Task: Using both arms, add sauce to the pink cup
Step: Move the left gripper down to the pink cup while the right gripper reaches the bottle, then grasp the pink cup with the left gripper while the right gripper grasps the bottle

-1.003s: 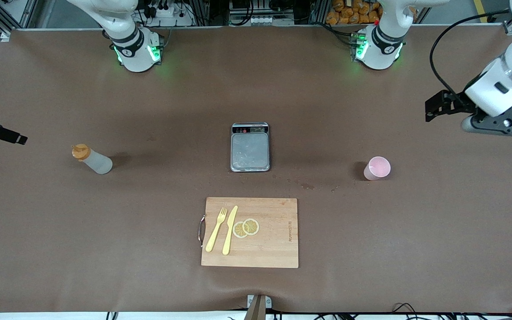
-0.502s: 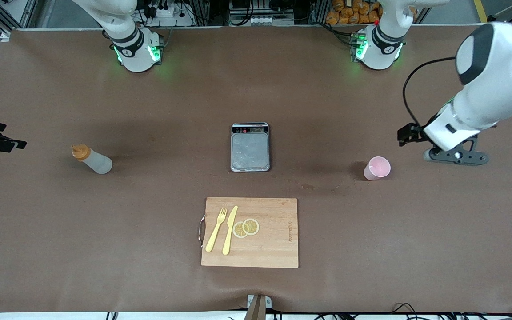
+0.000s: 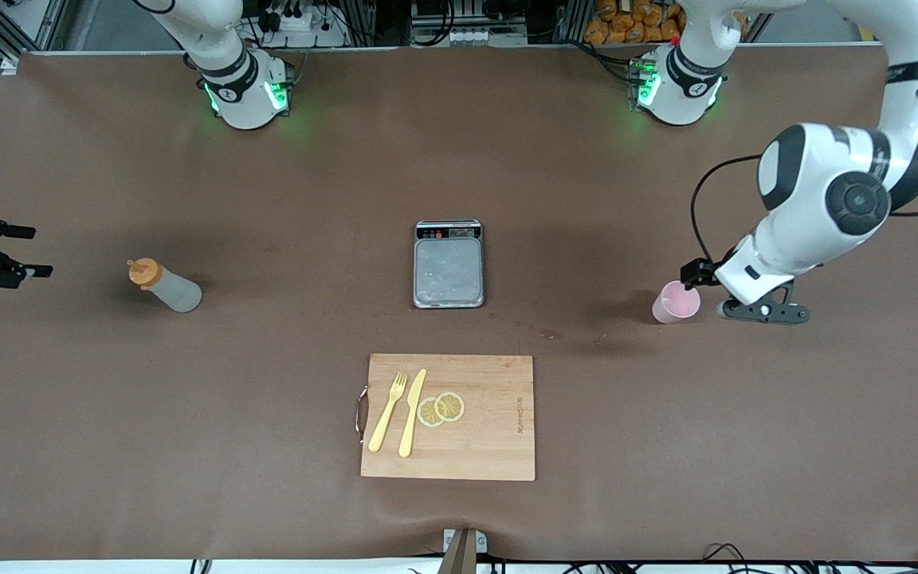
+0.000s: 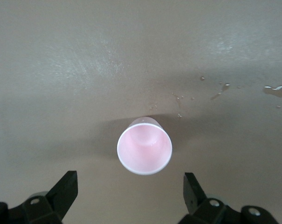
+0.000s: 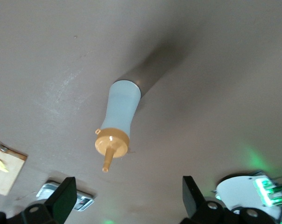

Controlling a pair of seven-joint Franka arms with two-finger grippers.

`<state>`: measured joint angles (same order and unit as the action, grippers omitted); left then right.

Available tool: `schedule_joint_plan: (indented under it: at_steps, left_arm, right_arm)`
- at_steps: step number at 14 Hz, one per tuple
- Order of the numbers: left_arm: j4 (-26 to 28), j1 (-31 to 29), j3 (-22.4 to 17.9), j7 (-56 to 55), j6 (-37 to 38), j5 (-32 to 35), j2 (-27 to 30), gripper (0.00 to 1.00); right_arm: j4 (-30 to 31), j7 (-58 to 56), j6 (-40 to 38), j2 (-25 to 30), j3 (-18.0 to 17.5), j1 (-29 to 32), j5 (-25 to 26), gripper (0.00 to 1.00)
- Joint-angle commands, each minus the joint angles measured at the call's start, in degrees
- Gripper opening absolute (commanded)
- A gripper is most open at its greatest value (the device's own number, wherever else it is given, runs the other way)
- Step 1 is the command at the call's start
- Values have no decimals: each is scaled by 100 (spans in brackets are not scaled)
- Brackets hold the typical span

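Observation:
The pink cup [image 3: 676,302] needs to go onto the scale for the sauce, so the robot's left gripper should grab the cup by its rim next.
The pink cup [image 3: 676,302] stands upright and empty toward the left arm's end of the table. My left gripper [image 3: 760,310] is well above it and just behind it, open and empty. In the left wrist view the cup [image 4: 144,151] sits just ahead of the open left gripper [image 4: 129,191], not between the fingers. The sauce bottle [image 3: 164,288], whitish with an orange cap, stands toward the right arm's end. My right gripper [image 3: 27,252] is open and empty at the table's end, apart from the bottle. The right wrist view shows the bottle [image 5: 120,121] ahead of the open right gripper [image 5: 127,195].
A kitchen scale [image 3: 449,265] sits mid-table. A wooden cutting board [image 3: 499,430] lies nearer the front camera, with a yellow fork [image 3: 388,412], a yellow knife [image 3: 412,412] and lemon slices [image 3: 441,408] on it. Small wet spots [image 3: 548,334] mark the cloth between scale and cup.
The left arm has swung down and inward from the table's end, bringing its gripper toward the pink cup. The right gripper has turned markedly at the table's end. Cup and bottle have not moved.

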<state>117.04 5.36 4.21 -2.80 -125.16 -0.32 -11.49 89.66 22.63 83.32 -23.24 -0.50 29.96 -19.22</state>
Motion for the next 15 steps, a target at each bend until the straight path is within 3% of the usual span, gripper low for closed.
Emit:
schedule_joint_plan:
  at_steps: [1,8,15]
  left_arm:
    - [204,-96,36,-63,-421,-65,-265,100]
    - [178,-377,36,-63,-544,-65,-767,100]
    - [152,-360,36,-63,-694,-65,-1109,100]
  right_arm:
    - [-186,268,-105,-522,-99,378,-633,100]
    - [-186,382,-96,-1551,-99,924,-1838,100]
    - [-177,374,-114,-2114,-108,924,-1981,100]
